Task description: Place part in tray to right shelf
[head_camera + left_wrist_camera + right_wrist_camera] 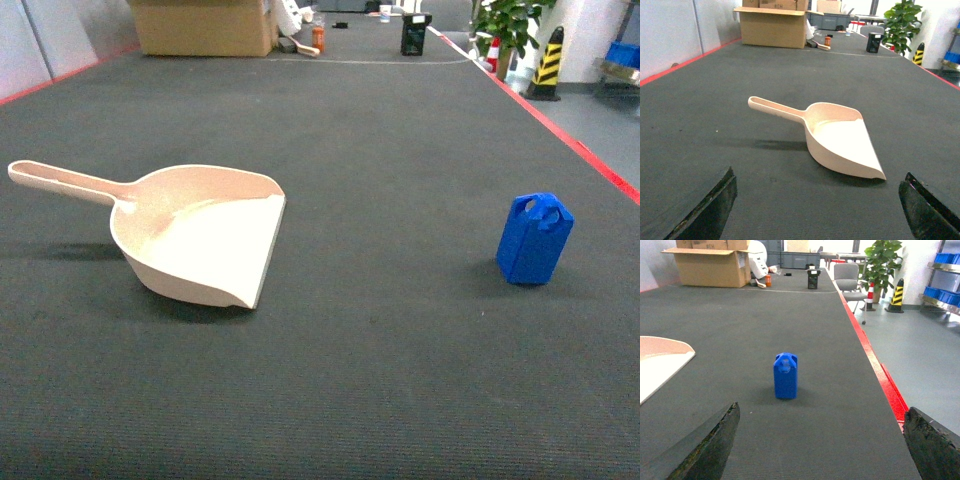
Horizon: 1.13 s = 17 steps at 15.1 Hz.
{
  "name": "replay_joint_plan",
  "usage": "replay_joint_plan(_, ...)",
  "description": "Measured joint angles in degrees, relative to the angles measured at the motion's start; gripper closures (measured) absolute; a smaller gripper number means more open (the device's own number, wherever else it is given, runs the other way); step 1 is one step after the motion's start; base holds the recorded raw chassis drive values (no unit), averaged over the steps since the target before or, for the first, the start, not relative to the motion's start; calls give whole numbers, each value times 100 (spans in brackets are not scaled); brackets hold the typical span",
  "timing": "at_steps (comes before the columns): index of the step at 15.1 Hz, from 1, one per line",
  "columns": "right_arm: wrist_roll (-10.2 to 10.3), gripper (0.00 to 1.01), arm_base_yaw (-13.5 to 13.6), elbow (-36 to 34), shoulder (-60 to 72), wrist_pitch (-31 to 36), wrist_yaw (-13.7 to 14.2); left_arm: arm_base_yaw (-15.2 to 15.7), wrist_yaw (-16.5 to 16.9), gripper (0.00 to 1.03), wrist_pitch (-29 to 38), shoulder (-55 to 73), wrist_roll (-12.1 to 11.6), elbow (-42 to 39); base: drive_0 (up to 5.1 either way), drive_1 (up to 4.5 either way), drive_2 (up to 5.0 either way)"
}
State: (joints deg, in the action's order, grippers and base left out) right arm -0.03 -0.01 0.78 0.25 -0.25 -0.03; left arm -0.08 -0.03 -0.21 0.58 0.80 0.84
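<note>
The left gripper grabs the beige-pink tray by its long handle next, to carry the part over to the right shelf.
The beige-pink scoop-shaped tray lies empty on the dark mat at the left, its handle pointing left. The small blue part stands upright on the mat at the right, well apart from the tray. In the left wrist view my left gripper is open just short of the tray, with nothing between its fingers. In the right wrist view my right gripper is open, and the part stands ahead of it, untouched. Neither gripper shows in the head view. The right shelf, a steel rack with blue crates, is in view at the top right of the right wrist view, and partly at the top right of the head view.
A red line marks the mat's right edge, with grey floor beyond. A cardboard box and small items stand at the far end. A chair, a plant and a steel rack with blue crates stand far right.
</note>
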Motion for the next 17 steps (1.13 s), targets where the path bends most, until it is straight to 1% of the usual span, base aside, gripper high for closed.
replay_joint_plan(17,-2,3,0,0,0,0,0,0,0,5,0,0,0,0,0,0,0)
